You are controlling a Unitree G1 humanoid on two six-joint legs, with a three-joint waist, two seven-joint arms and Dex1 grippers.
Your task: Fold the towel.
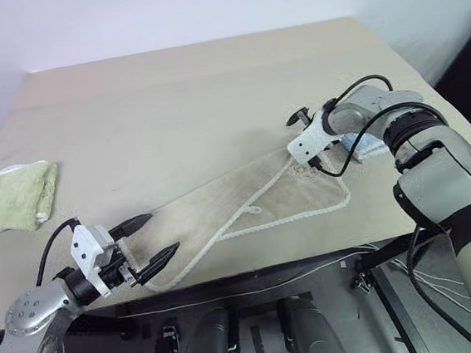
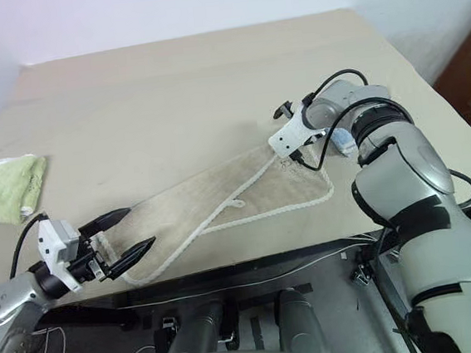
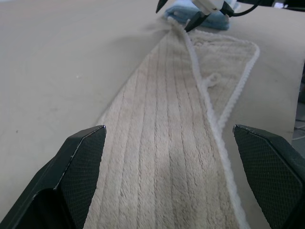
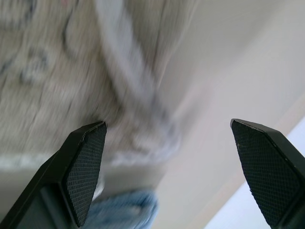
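Observation:
My right gripper grabs the towel's corded corner (image 4: 159, 140) next, since that corner sticks up a little while the rest of the towel lies slack on the table.
The towel (image 1: 246, 202) is beige with a white corded edge. It lies in a long diagonal strip on the tan table (image 1: 170, 99), running from the front edge up to the right, with one layer folded over. My left gripper (image 1: 163, 233) is open at the strip's near end, one finger on each side of it; the towel (image 3: 167, 157) runs away between its fingers. My right gripper (image 1: 300, 143) is open just above the towel's far corner, with nothing between its fingers (image 4: 88, 157).
A folded green cloth (image 1: 16, 196) lies at the table's left edge. A small blue cloth (image 1: 363, 147) sits on the table just behind the right gripper. The table's front edge runs close under the towel's near end.

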